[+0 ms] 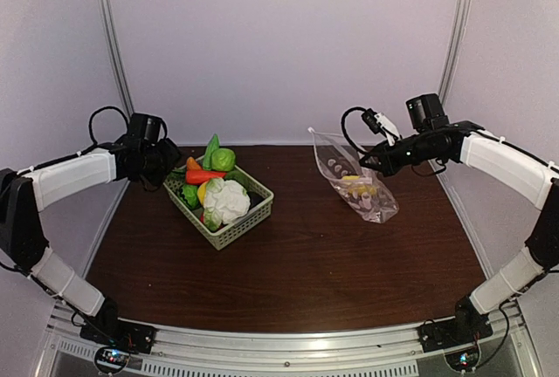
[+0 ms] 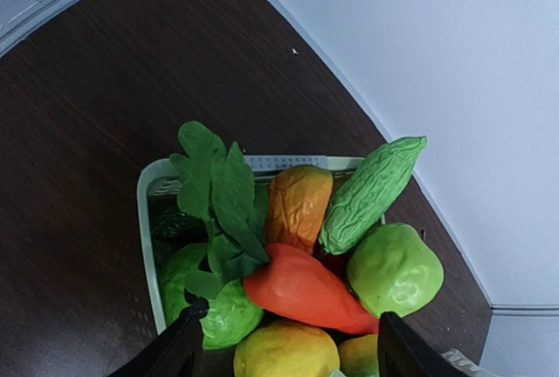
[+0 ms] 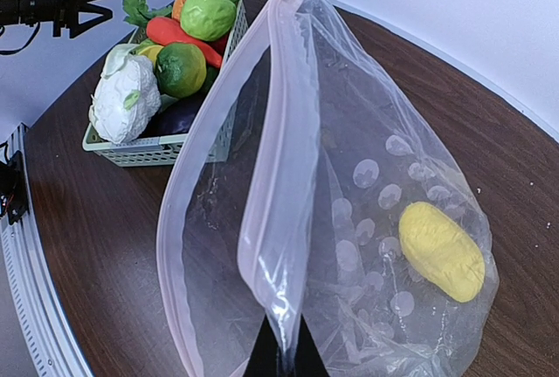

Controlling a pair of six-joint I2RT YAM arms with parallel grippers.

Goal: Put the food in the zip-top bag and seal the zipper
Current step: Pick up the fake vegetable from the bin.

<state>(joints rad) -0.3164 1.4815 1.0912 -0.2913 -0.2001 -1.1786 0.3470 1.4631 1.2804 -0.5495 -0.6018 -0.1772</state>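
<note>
The left gripper grips the red-orange carrot (image 2: 306, 290) by its green leafy end next, so the carrot's body hangs to enter the bag tip-first.
The clear zip-top bag (image 1: 360, 181) stands open on the table at right, with one yellow food piece (image 3: 441, 250) inside. My right gripper (image 3: 288, 361) is shut on the bag's pale zipper strip (image 3: 281, 167) and holds the mouth up; it also shows in the top view (image 1: 371, 161). The rest of the food, a white cauliflower (image 1: 227, 200), a red-orange carrot (image 2: 306, 290), a green round piece (image 2: 395, 269) and others, fills the green basket (image 1: 236, 230). My left gripper (image 2: 284, 355) is open and empty just above the basket's food.
The pale green lattice basket sits left of centre on the dark brown table (image 1: 306, 263). White walls enclose the back and sides. A metal rail (image 1: 279, 355) runs along the near edge.
</note>
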